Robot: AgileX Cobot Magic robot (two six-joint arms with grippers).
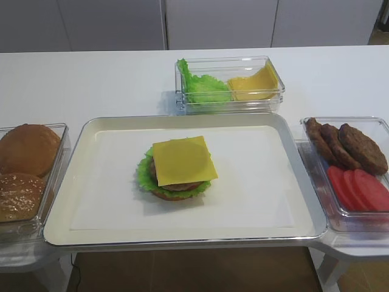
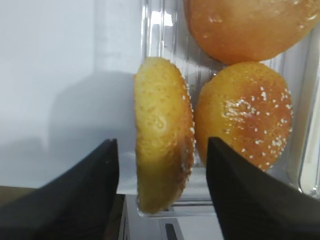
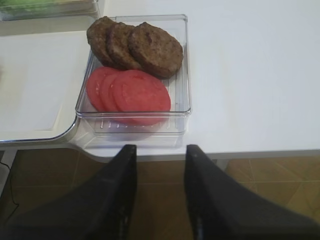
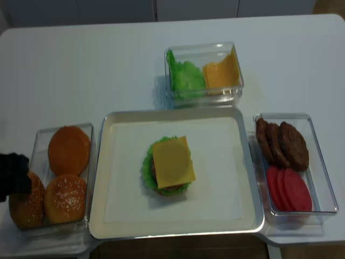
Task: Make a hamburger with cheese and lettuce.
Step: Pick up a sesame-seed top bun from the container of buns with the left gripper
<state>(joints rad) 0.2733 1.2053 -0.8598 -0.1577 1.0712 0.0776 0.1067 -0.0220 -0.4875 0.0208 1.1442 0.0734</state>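
I should grab the sesame bun top (image 4: pixel 28 208) by its upturned edge (image 4: pixel 27 195) with my left gripper next, because the standing bun top is narrow between its sides but wide across.
The hamburger (image 1: pixel 177 169) sits mid-tray as an open stack: bun base, frilly lettuce (image 1: pixel 144 173), patty, and the square yellow cheese (image 1: pixel 182 160) on top, with no dome on it. My left gripper (image 2: pixel 161 141) is open around a sesame bun top (image 2: pixel 162 135) that stands on edge at the near end of the bun box, with gaps on both sides. In the realsense view the gripper (image 4: pixel 13 175) is at the far left edge. My right gripper (image 3: pixel 160 155) is open and empty, off the table's front edge before the patty box (image 3: pixel 182 65).
The bun box (image 4: pixel 38 135) also holds a plain bun (image 4: pixel 69 150) and another sesame bun (image 4: pixel 64 198). A back box (image 1: pixel 230 61) holds a loose lettuce heap and curled cheese. The right box holds patties (image 1: pixel 349 146) and tomato slices (image 1: pixel 358 188). The tray (image 1: pixel 91 182) lies between.
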